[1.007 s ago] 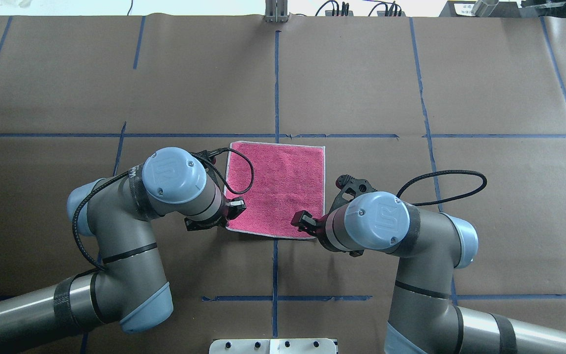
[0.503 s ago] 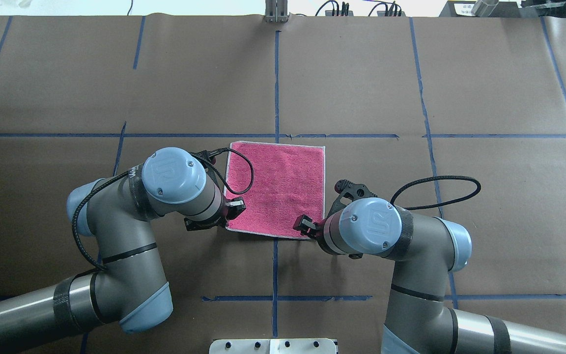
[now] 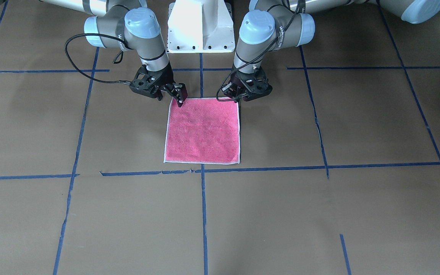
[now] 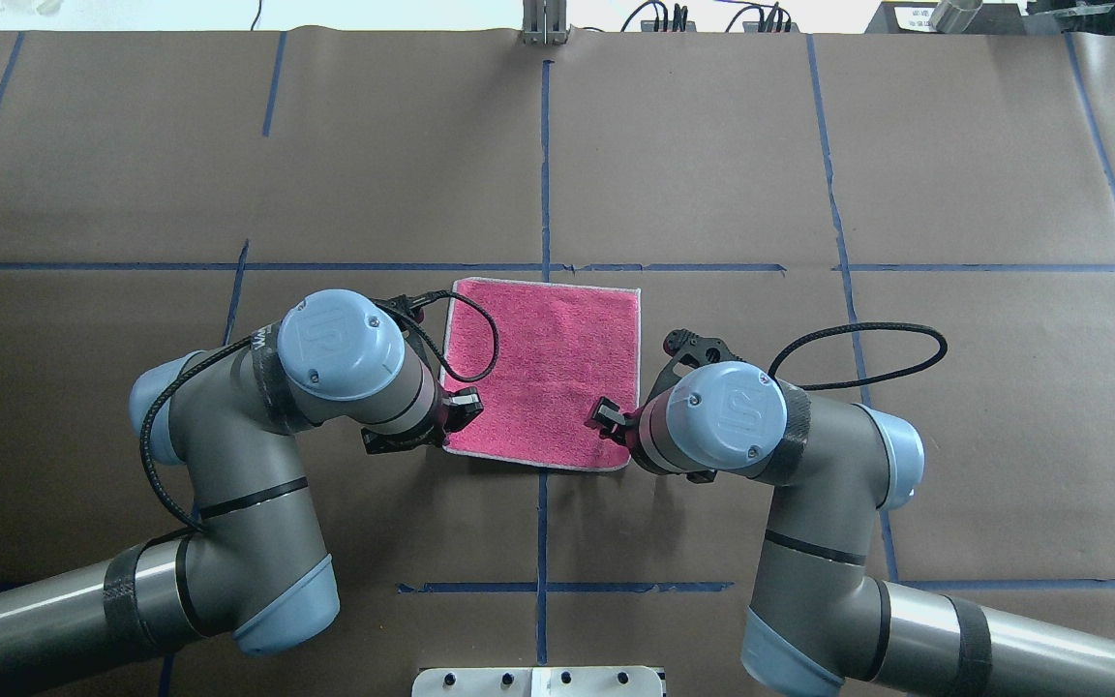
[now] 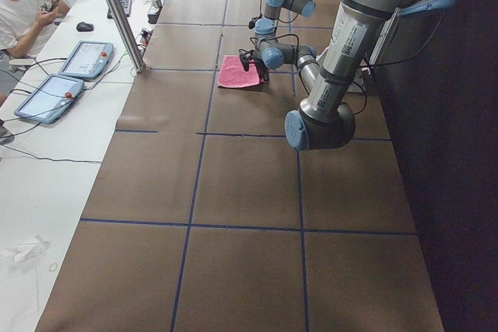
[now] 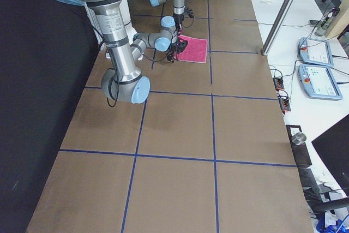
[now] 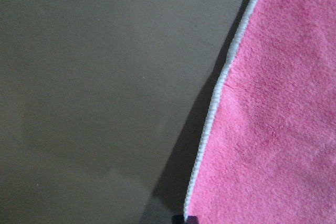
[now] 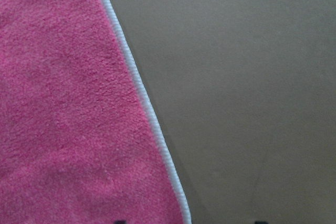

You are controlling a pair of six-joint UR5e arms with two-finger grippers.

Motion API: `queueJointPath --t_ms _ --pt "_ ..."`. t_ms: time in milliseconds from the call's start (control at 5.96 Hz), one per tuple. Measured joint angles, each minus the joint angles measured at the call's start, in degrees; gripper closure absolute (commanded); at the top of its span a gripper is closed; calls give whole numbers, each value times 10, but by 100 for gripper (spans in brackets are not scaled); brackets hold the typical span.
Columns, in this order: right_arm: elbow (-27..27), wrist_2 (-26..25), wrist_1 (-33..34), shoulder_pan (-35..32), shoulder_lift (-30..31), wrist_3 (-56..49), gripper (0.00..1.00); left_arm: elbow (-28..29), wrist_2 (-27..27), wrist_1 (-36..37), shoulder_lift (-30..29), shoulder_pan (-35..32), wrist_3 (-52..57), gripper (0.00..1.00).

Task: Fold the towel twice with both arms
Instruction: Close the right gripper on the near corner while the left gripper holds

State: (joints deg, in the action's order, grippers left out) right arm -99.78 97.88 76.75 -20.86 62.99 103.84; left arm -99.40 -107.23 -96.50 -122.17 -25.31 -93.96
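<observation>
My right gripper should next grab the towel by its pale-stitched corner (image 3: pixel 173 99) and fold it over onto the towel's opposite border (image 3: pixel 202 163).
The towel (image 4: pixel 543 373) lies flat, pink face up, with a pale stitched border; it also shows in the front view (image 3: pixel 203 131). My left gripper (image 4: pixel 461 407) is at its near left corner (image 3: pixel 232 96). The left wrist view shows one dark fingertip (image 7: pixel 188 219) at the border, which is slightly raised over a shadow, so it looks shut on the towel's edge. My right gripper (image 4: pixel 606 418) is at the near right corner (image 3: pixel 178 98). It is open: two fingertips (image 8: pixel 119 222) stand apart on either side of the border.
The white base pedestal (image 3: pixel 201 30) stands between the arms. Blue tape lines (image 4: pixel 543 165) cross the brown table. A black cable loop (image 4: pixel 867 339) hangs off the right wrist. An operator (image 5: pixel 23 5), tablets (image 5: pixel 85 58) and a metal post (image 5: pixel 117 13) are at the table's far side.
My right gripper has come down a little at the towel's near right corner. The left arm and the towel have not moved.
</observation>
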Motion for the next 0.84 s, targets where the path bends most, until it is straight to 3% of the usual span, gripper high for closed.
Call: queueJointPath --t_ms 168,671,839 --pt "5 0 0 0 -2 0 25 0 0 0 0 0 0 97" --pt "8 3 1 1 -9 2 64 0 0 1 0 0 0 97" --pt "8 3 1 3 -13 3 72 -2 0 1 0 0 0 97"
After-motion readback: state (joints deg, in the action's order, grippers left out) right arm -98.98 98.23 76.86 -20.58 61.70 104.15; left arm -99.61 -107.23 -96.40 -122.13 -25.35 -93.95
